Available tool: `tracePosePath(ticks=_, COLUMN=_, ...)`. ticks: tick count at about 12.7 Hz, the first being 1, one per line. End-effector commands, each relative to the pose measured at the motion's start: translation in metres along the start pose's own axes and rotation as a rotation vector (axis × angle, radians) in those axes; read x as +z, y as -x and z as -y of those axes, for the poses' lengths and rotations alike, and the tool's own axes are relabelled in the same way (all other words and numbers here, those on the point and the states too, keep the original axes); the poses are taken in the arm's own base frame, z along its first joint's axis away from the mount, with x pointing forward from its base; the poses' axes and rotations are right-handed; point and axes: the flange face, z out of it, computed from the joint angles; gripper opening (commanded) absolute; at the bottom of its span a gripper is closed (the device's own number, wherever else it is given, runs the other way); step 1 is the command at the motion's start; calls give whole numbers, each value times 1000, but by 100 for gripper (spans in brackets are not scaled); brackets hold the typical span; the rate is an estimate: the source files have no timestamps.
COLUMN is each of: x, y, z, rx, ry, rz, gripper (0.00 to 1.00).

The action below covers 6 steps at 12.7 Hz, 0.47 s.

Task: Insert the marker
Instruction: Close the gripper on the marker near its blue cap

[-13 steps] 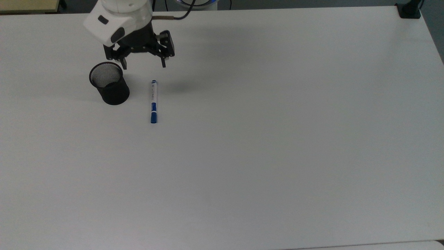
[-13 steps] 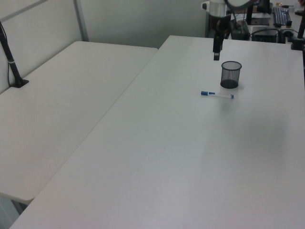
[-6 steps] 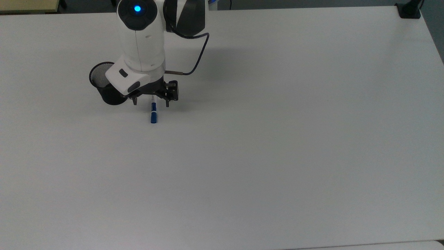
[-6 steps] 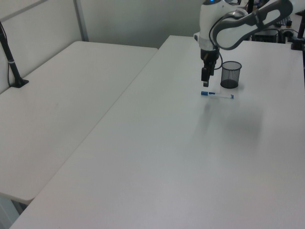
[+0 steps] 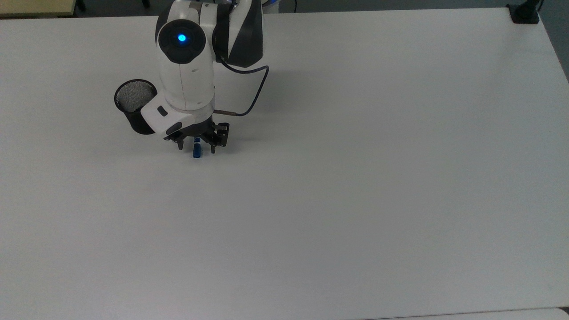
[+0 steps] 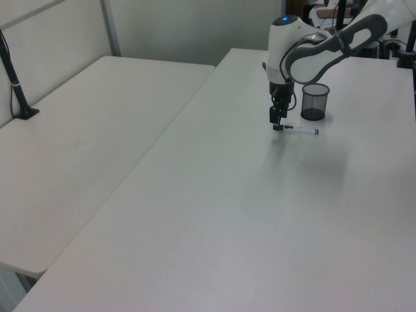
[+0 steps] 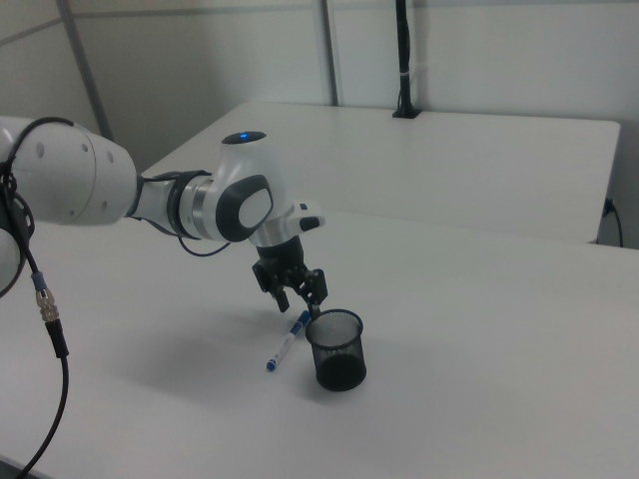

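The marker needs to go into the black mesh cup [image 6: 315,101]. My gripper should grab it by its blue cap end [image 6: 286,127] next.
A blue and white marker [image 5: 196,153] lies flat on the white table [image 5: 355,178]; the arm covers most of it in the top view. In the right view the marker [image 7: 284,346] lies just left of the black mesh cup [image 7: 335,349]. The cup [image 5: 133,105] stands upright to the top view's left of the arm. My gripper [image 5: 196,148] is open and low over the marker's blue cap end, one finger on each side. The left view shows the gripper [image 6: 275,123] at the marker's [image 6: 299,130] left end, with the cup [image 6: 315,101] behind.
A black clamp base [image 5: 524,13] sits at the table's far right corner in the top view. A second white table [image 6: 78,143] adjoins on the left view's left, with a black post [image 6: 16,84] on it. A cable [image 5: 253,95] loops from the wrist.
The arm has moved from beside the cup, down the top view along the marker, to its blue cap end, and come lower. The gripper stayed open. Marker and cup have not moved.
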Motion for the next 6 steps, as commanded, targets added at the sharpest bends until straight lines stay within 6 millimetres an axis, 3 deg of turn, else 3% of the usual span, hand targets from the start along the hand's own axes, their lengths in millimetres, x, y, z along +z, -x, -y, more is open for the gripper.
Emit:
tracePosePath(ticks=1, x=3, y=-3, z=2, rx=31, ry=9, rz=-40, gripper=51)
tracePosePath(ticks=2, x=3, y=-3, z=2, rx=31, ry=9, rz=-40, gripper=31)
tracePosePath(ticks=3, x=4, y=-3, z=3, rx=31, ry=9, rz=-39, gripper=19)
tracePosePath(ticks=6, x=9, y=-2, z=5, rx=27, ry=9, rz=-32, gripper=0)
